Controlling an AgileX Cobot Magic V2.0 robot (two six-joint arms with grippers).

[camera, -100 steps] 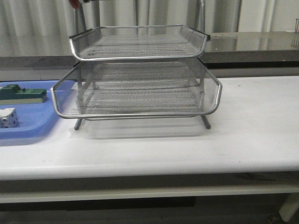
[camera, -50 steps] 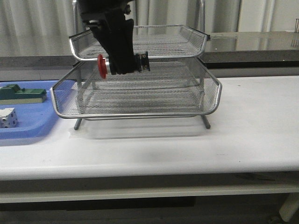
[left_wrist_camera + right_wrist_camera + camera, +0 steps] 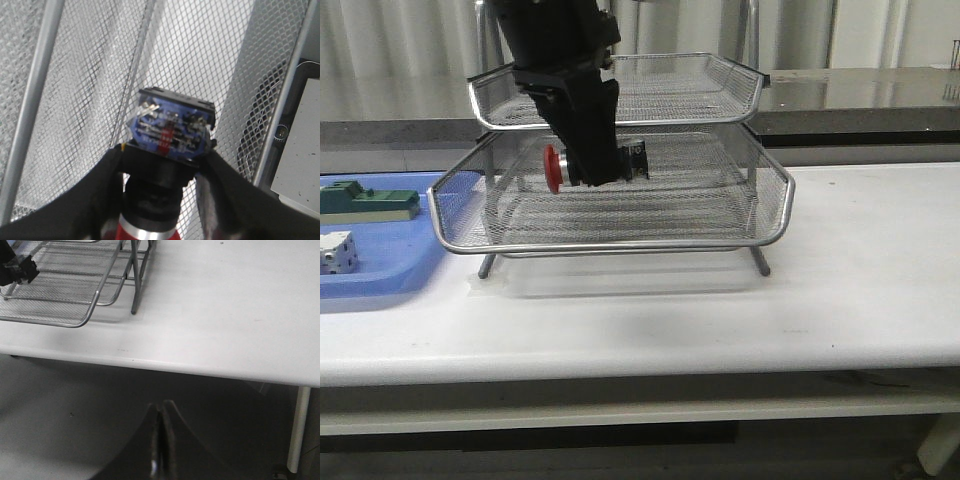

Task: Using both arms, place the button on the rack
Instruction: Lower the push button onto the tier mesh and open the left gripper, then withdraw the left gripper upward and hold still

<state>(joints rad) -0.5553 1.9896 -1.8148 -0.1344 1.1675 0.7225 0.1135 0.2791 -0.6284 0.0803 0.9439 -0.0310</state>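
Note:
The button is low inside the rim of the wire tray and would stay there, so the left gripper should release the button.
The button (image 3: 592,163), with its red mushroom head to the left and blue-and-black switch block to the right, lies sideways in my left gripper (image 3: 588,160) over the bottom tray of the silver wire rack (image 3: 620,243). In the left wrist view the gripper (image 3: 162,162) is shut on the button's black collar, with the blue switch block (image 3: 170,131) sticking out above the mesh. My right gripper (image 3: 161,412) is shut and empty, well above the table's level, out of the front view. The rack's corner shows in the right wrist view (image 3: 80,320).
A flat blue tray (image 3: 380,262) at the left holds a green block (image 3: 368,202) and a white cube-shaped part (image 3: 337,252). The white table (image 3: 860,260) extends right of the rack. A grey counter runs behind.
My left arm came down into view from above with the button and has lowered it from the top tray's level to the bottom tray.

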